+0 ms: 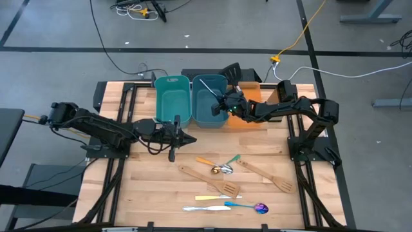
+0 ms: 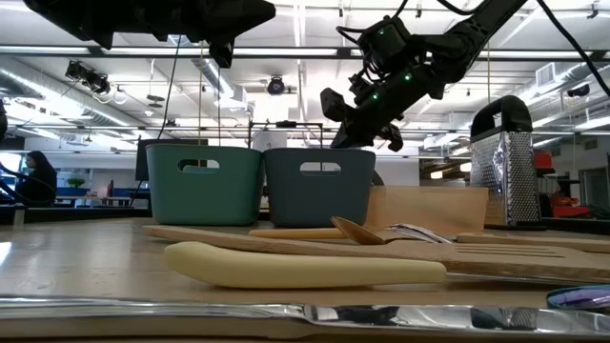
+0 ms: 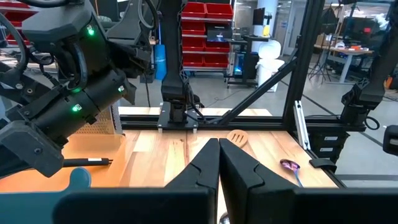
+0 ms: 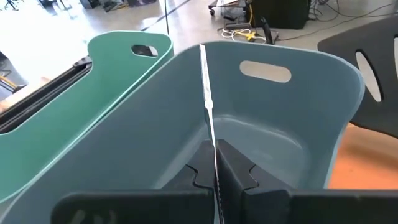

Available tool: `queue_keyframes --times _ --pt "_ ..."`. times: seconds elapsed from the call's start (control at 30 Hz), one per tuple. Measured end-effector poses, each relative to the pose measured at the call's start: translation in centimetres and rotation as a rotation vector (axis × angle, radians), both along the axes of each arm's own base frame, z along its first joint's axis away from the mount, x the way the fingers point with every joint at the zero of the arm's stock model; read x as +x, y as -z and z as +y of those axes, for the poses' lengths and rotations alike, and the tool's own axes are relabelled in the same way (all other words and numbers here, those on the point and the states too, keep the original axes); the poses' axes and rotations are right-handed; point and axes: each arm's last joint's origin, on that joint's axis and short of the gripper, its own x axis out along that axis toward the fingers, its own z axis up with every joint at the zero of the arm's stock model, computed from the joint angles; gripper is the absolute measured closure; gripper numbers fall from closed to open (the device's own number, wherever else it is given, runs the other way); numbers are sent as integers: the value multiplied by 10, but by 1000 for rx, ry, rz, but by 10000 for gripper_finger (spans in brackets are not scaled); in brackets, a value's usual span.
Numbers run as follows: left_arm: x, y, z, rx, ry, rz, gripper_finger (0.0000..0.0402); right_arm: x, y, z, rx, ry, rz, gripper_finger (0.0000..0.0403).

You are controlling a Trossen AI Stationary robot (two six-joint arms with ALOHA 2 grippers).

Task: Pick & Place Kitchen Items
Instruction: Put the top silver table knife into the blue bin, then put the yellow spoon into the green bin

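The silver utensil [image 1: 207,86] and my fingers are inside the darker bin's rim [image 1: 210,75]. The utensil would fall in if I opened, so my right gripper needs to let go of it.
My right gripper [image 1: 223,105] hangs over the darker teal bin [image 1: 209,103], shut on a slim silver utensil [image 4: 207,106] that points out ahead of it over the bin's inside. A lighter teal bin [image 1: 172,98] stands beside it on the left. On the near half of the table lie two wooden spatulas [image 1: 209,181] [image 1: 265,175], a gold spoon [image 1: 211,165], cream-handled cutlery [image 1: 215,198], a silver knife [image 1: 196,208] and a blue-handled purple spoon [image 1: 248,206]. A black slotted spatula [image 1: 232,69] lies by the orange tray [image 1: 257,96]. My left gripper [image 1: 192,138] waits shut, level, left of centre. My right gripper pinches the silver utensil's near end [image 4: 215,163] between its two fingers. The utensil runs straight out along the fingers rather than across them, seen edge-on. It comes from the table's right, slanting down, and the utensil is lifted clear above the darker bin's floor.
The orange tray lies right of the bins under my right arm. A metal box grater [image 2: 502,162] stands at the back right. Bare wood lies between the bins and the loose utensils.
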Motion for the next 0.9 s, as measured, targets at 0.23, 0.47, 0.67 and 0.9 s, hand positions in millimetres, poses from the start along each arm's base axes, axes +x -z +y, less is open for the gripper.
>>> queue_keyframes --times 0.23,0.47,0.67,0.9 --pt "0 0 0 -2 0 0 390 0 -1 0 -6 -3 -2 396" --pt "0 0 0 -2 0 0 390 1 -3 0 -11 -8 -26 356" --pt "0 0 0 -3 0 1 390 3 -5 0 -16 -29 -46 339" --pt "0 0 0 -2 0 5 390 4 -5 2 -7 -110 -41 336"
